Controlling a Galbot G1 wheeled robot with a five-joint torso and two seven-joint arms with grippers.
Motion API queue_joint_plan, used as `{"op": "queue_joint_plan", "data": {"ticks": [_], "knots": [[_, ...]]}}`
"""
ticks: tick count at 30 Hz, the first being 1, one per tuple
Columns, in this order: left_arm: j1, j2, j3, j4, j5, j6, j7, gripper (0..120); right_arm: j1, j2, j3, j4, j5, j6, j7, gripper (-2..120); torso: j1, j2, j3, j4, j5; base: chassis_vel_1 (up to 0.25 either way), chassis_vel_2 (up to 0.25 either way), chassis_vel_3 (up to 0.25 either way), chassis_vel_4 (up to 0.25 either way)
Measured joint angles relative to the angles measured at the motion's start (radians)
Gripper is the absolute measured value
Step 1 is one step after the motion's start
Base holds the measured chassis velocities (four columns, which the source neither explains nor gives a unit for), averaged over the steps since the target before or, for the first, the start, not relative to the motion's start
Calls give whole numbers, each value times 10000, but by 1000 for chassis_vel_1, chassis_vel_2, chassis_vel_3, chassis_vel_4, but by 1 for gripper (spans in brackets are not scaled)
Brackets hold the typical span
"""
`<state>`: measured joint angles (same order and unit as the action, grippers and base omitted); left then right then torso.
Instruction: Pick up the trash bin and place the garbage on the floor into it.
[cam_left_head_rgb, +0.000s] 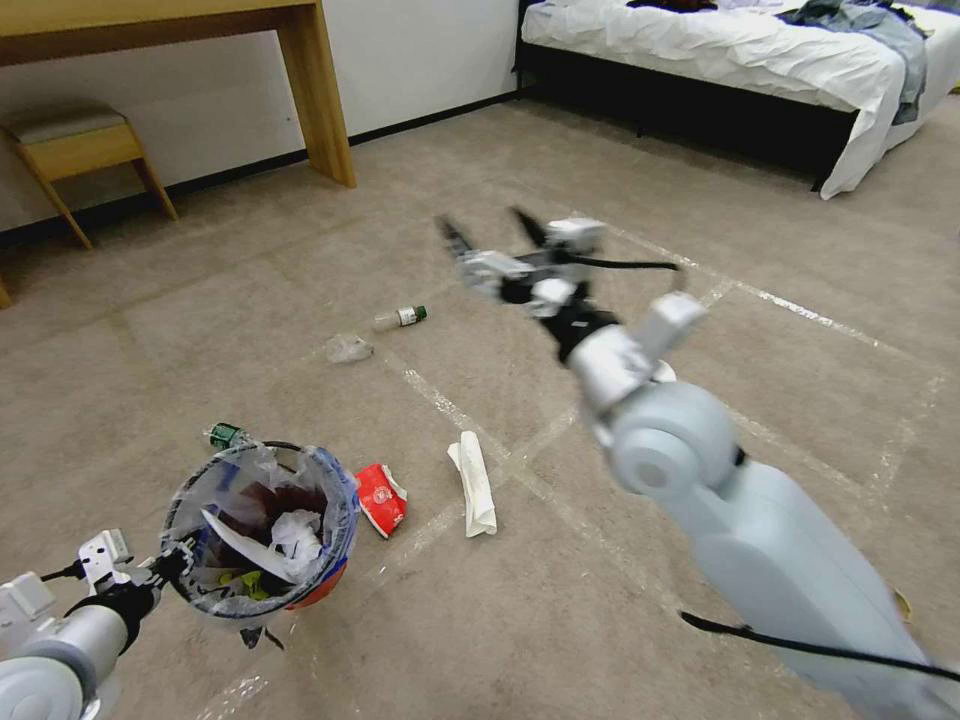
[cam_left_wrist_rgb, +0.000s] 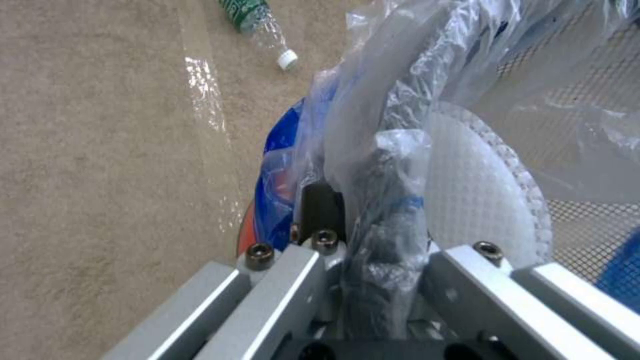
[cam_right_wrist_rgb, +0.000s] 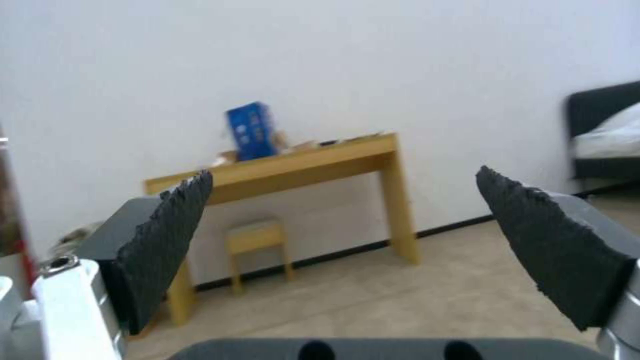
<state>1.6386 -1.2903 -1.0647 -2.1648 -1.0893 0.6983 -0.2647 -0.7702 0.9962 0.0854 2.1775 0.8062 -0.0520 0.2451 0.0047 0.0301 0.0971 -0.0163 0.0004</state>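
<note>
Next, my right gripper grabs the white paper roll's plain end (cam_left_head_rgb: 481, 517), to drop it into the trash bin (cam_left_head_rgb: 262, 528).
The trash bin (cam_left_head_rgb: 262, 528), dark wire mesh with a clear blue-printed bag, hangs above the carpet at lower left and holds paper and wrappers. My left gripper (cam_left_head_rgb: 168, 568) is shut on its near rim; the left wrist view shows the bag-covered rim (cam_left_wrist_rgb: 383, 165) pinched in my left gripper (cam_left_wrist_rgb: 357, 220). Garbage lies on the floor: a red wrapper (cam_left_head_rgb: 381, 498), a white paper roll (cam_left_head_rgb: 474, 482), a small green-capped bottle (cam_left_head_rgb: 400, 318), a clear crumpled plastic (cam_left_head_rgb: 348, 348) and a green-labelled bottle (cam_left_head_rgb: 226, 435) (cam_left_wrist_rgb: 257, 22) behind the bin. My right gripper (cam_left_head_rgb: 490, 228) (cam_right_wrist_rgb: 343, 205) is raised in mid-air, open, holding nothing.
A wooden desk (cam_left_head_rgb: 315, 95) (cam_right_wrist_rgb: 287, 170) and a stool (cam_left_head_rgb: 75, 140) (cam_right_wrist_rgb: 257, 240) stand against the far wall at left. A bed (cam_left_head_rgb: 740, 60) fills the far right. Pale tape lines (cam_left_head_rgb: 470, 420) cross the open carpet.
</note>
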Motion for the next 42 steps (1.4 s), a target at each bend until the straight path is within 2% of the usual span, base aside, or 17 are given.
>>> {"op": "queue_joint_plan", "data": {"ticks": [7,12,17,21,23,24,25,27,28,29,30,31,34,35,36,38,42], "knots": [[61,-126,-55,-22,62,-17,0,1,-1589,252,1422,553,-987,554,-182,100,0,1,0,4,-1,0,0,0,0],[58,-186,-87,-37,88,-43,-2,1,-3108,394,2851,956,-2082,1631,-824,100,-1,1,-1,3,-3,0,0,0,0],[39,-226,-83,46,135,-68,-2,1,-3729,723,3015,852,-2772,1997,-1048,100,-1,1,-1,1,-5,0,0,0,0],[42,-236,-71,40,146,-72,0,1,-3629,936,2705,570,-2999,1930,-1013,100,-1,1,0,2,-4,0,0,0,0],[50,-239,-60,6,149,-72,-1,1,-3255,1138,2297,200,-3147,1491,-859,100,0,1,1,3,-3,0,0,0,0],[48,-236,-42,-2,150,-73,-1,1,-3021,1179,2084,40,-3148,922,-659,100,-1,1,0,4,-6,0,0,0,0],[48,-236,-42,-2,150,-73,-1,1,-3021,1179,2084,40,-3148,922,-659,100,-1,1,0,4,-6,0,0,0,0],[35,-203,-7,-2,151,-73,-6,1,-2702,1171,1738,-252,-3051,-62,-179,100,0,1,1,3,-5,0,0,0,0],[35,-203,-7,-2,151,-73,-6,1,-2702,1171,1738,-252,-3051,-62,-179,100,0,1,1,3,-5,0,0,0,0],[43,-171,-4,-3,152,-73,-11,1,-2381,1087,1296,-652,-2845,-1035,405,100,0,1,2,1,-4,0,0,0,0],[43,-171,-4,-3,152,-73,-11,1,-2381,1087,1296,-652,-2845,-1035,405,100,0,1,2,1,-4,0,0,0,0],[57,-155,-9,-2,152,-74,-11,1,-2133,1037,914,-1041,-2596,-1700,914,100,0,1,1,3,-6,0,0,0,0],[62,-147,-11,-2,150,-73,-11,1,-1997,1016,685,-1313,-2464,-2017,1174,100,0,1,2,3,-6,0,0,0,0],[67,-141,-16,-2,150,-73,-11,1,-1778,1008,291,-1770,-2217,-2558,1591,100,0,1,2,4,-3,0,0,0,0],[67,-141,-16,-2,150,-73,-11,1,-1778,1008,291,-1770,-2217,-2558,1591,100,0,1,2,4,-3,0,0,0,0],[81,-160,-20,6,147,-73,-1,1,-1141,1258,-788,-2857,-1114,-4230,2565,100,0,0,2,2,-6,0,0,0,0],[108,-182,-20,-1,148,-73,5,1,-698,1665,-1446,-3645,-776,-4676,2791,100,0,1,1,2,-5,0,0,0,0]]}}
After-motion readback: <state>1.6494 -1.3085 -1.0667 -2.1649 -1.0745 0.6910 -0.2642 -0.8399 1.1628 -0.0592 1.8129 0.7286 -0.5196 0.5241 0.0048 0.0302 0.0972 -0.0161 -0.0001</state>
